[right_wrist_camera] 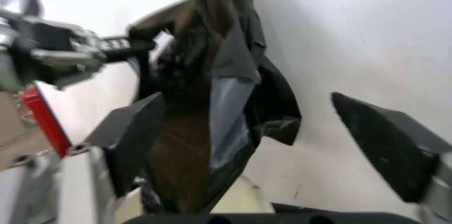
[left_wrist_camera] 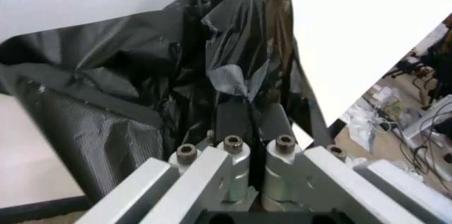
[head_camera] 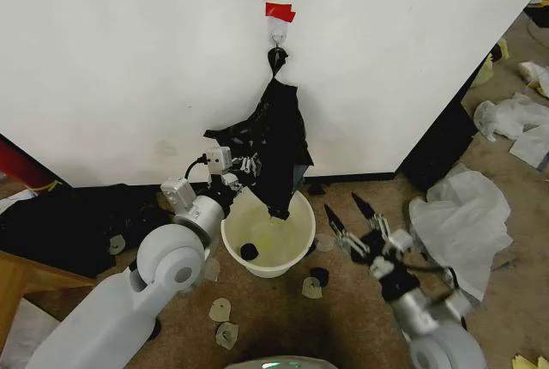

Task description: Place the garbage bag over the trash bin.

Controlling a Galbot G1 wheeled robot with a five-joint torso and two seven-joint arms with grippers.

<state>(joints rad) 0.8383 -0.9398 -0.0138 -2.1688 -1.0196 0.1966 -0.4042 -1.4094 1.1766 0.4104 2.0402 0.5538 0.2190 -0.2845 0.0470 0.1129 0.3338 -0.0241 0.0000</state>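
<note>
I will grab the garbage bag by its loose open edge (head_camera: 309, 162) with my right gripper next. That edge spreads out thin, while the rest of the garbage bag hangs slack in folds.
A black garbage bag (head_camera: 276, 133) hangs from a hook (head_camera: 277, 38) on the white wall, and its lower tip dips into the trash bin (head_camera: 296, 259). The bin is a round cream bucket on the carpet below, with a small dark lump (head_camera: 249, 251) inside. My left gripper (head_camera: 250, 165) is shut on the bag's left edge, just above the bin's rim. In the left wrist view the fingers (left_wrist_camera: 233, 123) pinch the bag's film (left_wrist_camera: 134, 81). My right gripper (head_camera: 350, 211) stands open to the right of the bin, apart from the bag. In the right wrist view the bag (right_wrist_camera: 211, 81) hangs beyond the spread fingers (right_wrist_camera: 130, 134).
Crumpled white plastic bags (head_camera: 467, 214) lie on the floor at the right. A heap of black material (head_camera: 77, 223) lies at the left by a wooden piece (head_camera: 26, 283). Small scraps of plastic film (head_camera: 221, 309) dot the carpet before the bin. Red tape (head_camera: 280, 11) marks the wall.
</note>
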